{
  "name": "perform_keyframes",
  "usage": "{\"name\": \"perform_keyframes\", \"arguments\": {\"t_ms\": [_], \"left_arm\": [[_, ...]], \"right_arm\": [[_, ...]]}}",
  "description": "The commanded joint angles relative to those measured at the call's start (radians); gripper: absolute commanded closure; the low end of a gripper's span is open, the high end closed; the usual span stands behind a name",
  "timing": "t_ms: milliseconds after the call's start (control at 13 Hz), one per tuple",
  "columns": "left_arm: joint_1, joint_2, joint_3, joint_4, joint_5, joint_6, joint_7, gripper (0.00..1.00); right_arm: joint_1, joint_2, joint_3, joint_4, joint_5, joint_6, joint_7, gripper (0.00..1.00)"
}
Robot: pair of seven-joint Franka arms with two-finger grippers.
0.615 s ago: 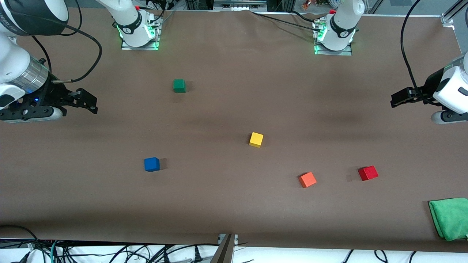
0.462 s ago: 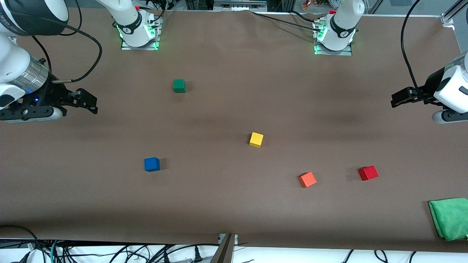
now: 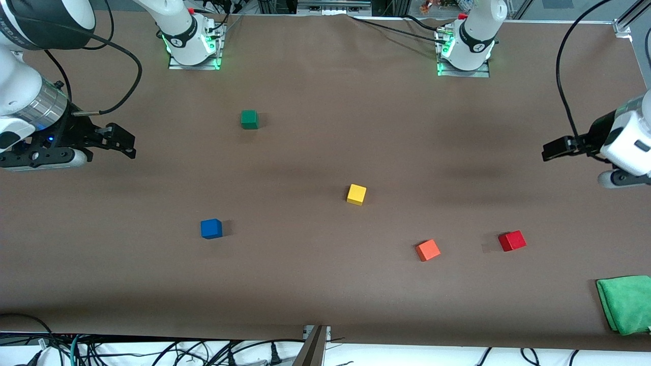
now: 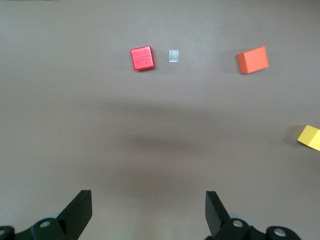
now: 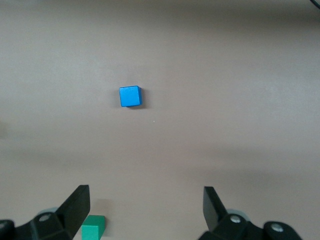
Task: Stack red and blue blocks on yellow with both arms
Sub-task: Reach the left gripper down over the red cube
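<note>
The left gripper grabs the red cube by its opposite sides next, to stack it on the yellow cube [image 3: 356,194] [image 4: 310,137].
The yellow cube [image 3: 356,194] sits near the middle of the brown table. The blue cube [image 3: 211,229] lies toward the right arm's end, nearer the front camera; it also shows in the right wrist view [image 5: 130,96]. The red cube [image 3: 511,240] lies toward the left arm's end and shows in the left wrist view [image 4: 142,58]. My left gripper [image 3: 552,149] is open and empty, up in the air at the left arm's end of the table. My right gripper [image 3: 127,143] is open and empty at the right arm's end, waiting.
An orange cube [image 3: 427,249] lies between the yellow and red cubes, nearer the camera. A green cube [image 3: 249,119] sits closer to the bases. A folded green cloth [image 3: 625,303] lies at the table corner near the camera at the left arm's end.
My left gripper has shifted slightly lower in the front view, toward the red cube's side. The right arm and the cubes have not moved.
</note>
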Motion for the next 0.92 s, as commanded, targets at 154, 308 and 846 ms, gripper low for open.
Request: {"name": "perform_keyframes", "arguments": {"t_ms": [154, 308, 846], "left_arm": [[0.043, 0.184, 0.013, 0.031, -0.004, 0.135, -0.008, 0.00], [0.069, 0.266, 0.014, 0.005, -0.003, 0.246, -0.008, 0.00], [0.096, 0.353, 0.013, -0.230, -0.004, 0.702, -0.008, 0.00]], "right_arm": [[-0.003, 0.008, 0.006, 0.020, -0.005, -0.004, 0.010, 0.00], [-0.003, 0.008, 0.006, 0.020, -0.005, -0.004, 0.010, 0.00], [-0.006, 0.010, 0.006, 0.020, -0.005, -0.004, 0.010, 0.00]]}}
